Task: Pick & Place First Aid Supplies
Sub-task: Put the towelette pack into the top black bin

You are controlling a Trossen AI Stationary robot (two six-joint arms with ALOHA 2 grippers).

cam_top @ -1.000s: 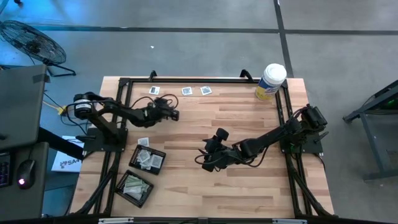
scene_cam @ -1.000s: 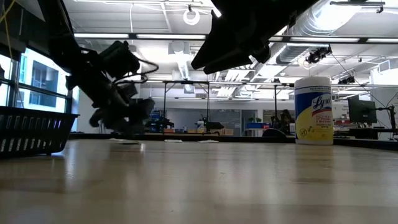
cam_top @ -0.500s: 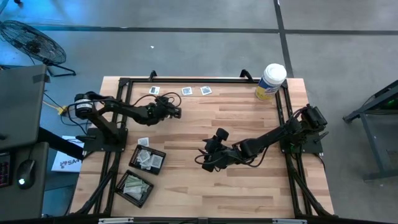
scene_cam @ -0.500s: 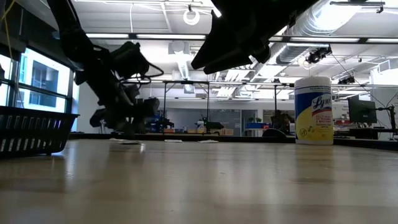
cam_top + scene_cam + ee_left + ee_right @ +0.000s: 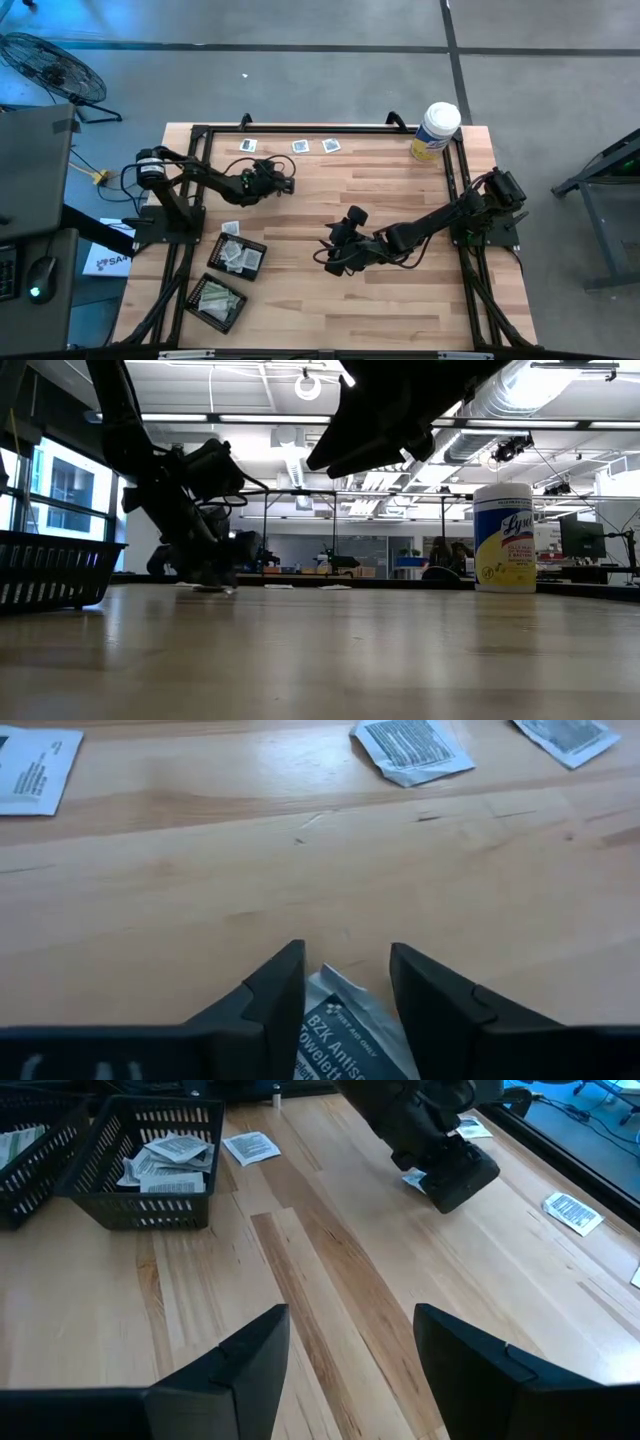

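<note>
My left gripper is ready to close on the towelette packet (image 5: 345, 1038), since both fingers reach down past the packet's far corner (image 5: 328, 976), with one finger on either side.
Several first aid supplies lie flat on the wooden table: three small packets (image 5: 299, 147) along the far edge and one (image 5: 231, 227) beside the trays. My left gripper (image 5: 287, 185) is low over the table's far left. It is open and slants down, with a white towelette packet (image 5: 338, 1020) flat on the wood between its fingertips (image 5: 345, 982). My right gripper (image 5: 328, 256) hangs open above the table's middle, with nothing between its fingers (image 5: 350, 1350). My left gripper comes at the towelette packet slanting down from the table's left, one fingertip (image 5: 282, 982) on each side of the packet's far corner (image 5: 326, 976). The packet lies flat on the table. I cannot tell whether the fingers touch it.
Two black mesh trays (image 5: 237, 256) (image 5: 218, 301) with packets in them stand at the near left. A white canister with a yellow label (image 5: 435, 130) stands at the far right corner. Bare wood lies between the arms and along the near edge.
My left gripper has sunk toward the table top and tipped further down, ending just over the packet. My right arm has kept still.
</note>
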